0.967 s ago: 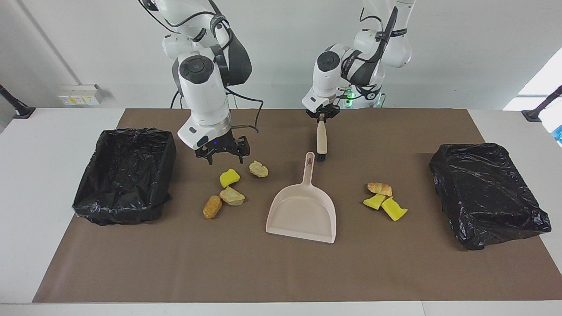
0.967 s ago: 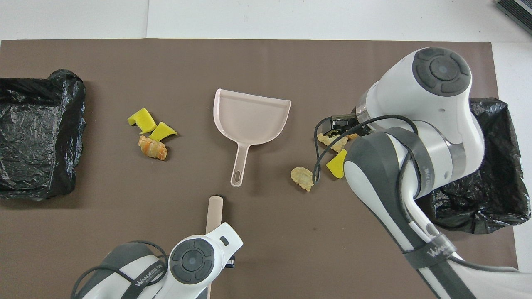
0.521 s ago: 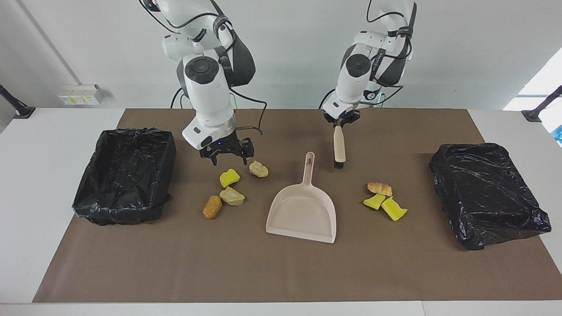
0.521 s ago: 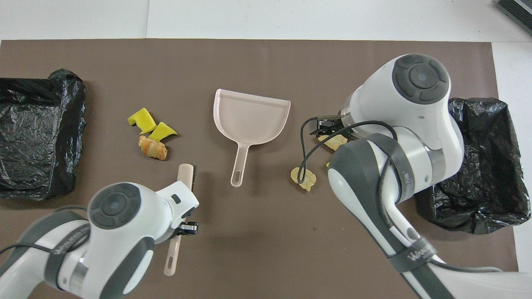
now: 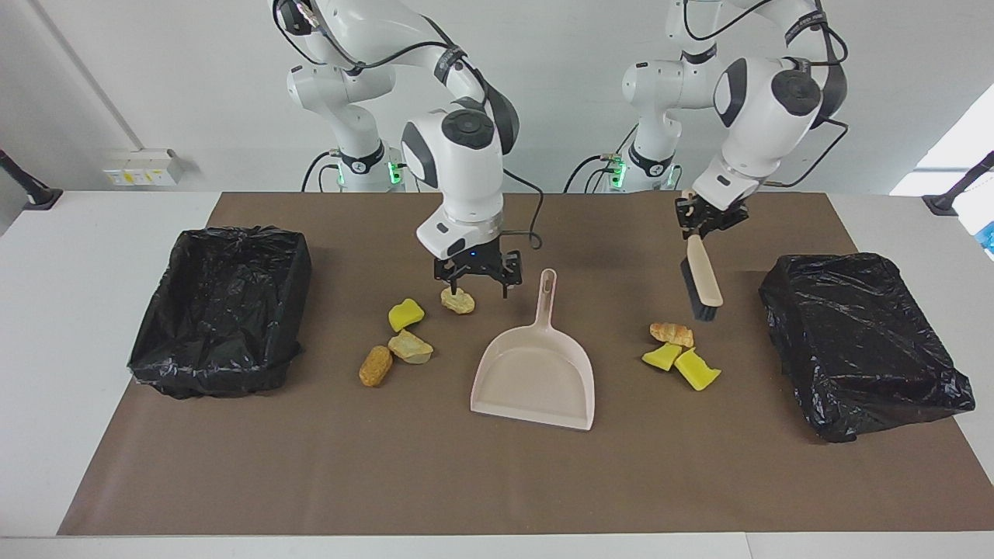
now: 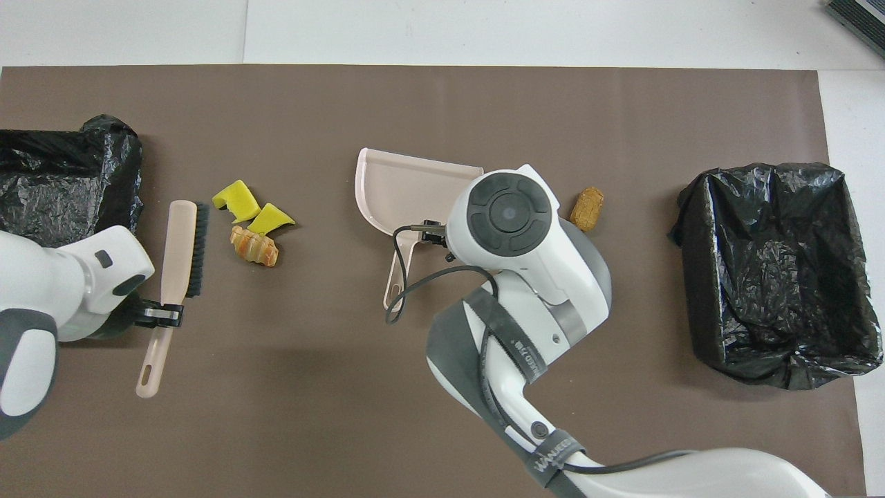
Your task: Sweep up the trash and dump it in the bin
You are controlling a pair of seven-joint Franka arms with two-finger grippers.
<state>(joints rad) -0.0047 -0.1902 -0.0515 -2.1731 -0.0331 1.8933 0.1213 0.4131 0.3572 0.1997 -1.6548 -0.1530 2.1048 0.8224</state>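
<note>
I should next grab the dustpan with my right gripper by its narrow handle (image 6: 399, 264), as the dustpan's broad tray is wider than my fingers open.
Three pieces of trash lie toward the left arm's end: a bread-like lump (image 5: 672, 334) (image 6: 254, 247) and two yellow chunks (image 5: 662, 356) (image 5: 696, 369). Several more lie toward the right arm's end, including a tan lump (image 5: 457, 300), a yellow chunk (image 5: 405, 314) and an orange-brown piece (image 5: 376, 366) (image 6: 587, 209). My left gripper (image 5: 701, 221) (image 6: 160, 317) is shut on the handle of a beige brush (image 5: 701, 283) (image 6: 178, 256), which hangs tilted beside the three lumps. My right gripper (image 5: 475, 283) stands open just over the tan lump, beside the handle of the pink dustpan (image 5: 536, 373) (image 6: 408, 187).
A bin lined with a black bag (image 5: 225, 307) (image 6: 774, 270) stands at the right arm's end of the brown mat. A second black-bagged bin (image 5: 862, 341) (image 6: 62, 187) stands at the left arm's end. In the overhead view my right arm hides several lumps.
My left arm swung the brush from beside the dustpan's handle toward its own end, next to the three lumps. My right gripper moved from near its bin to beside the dustpan handle.
</note>
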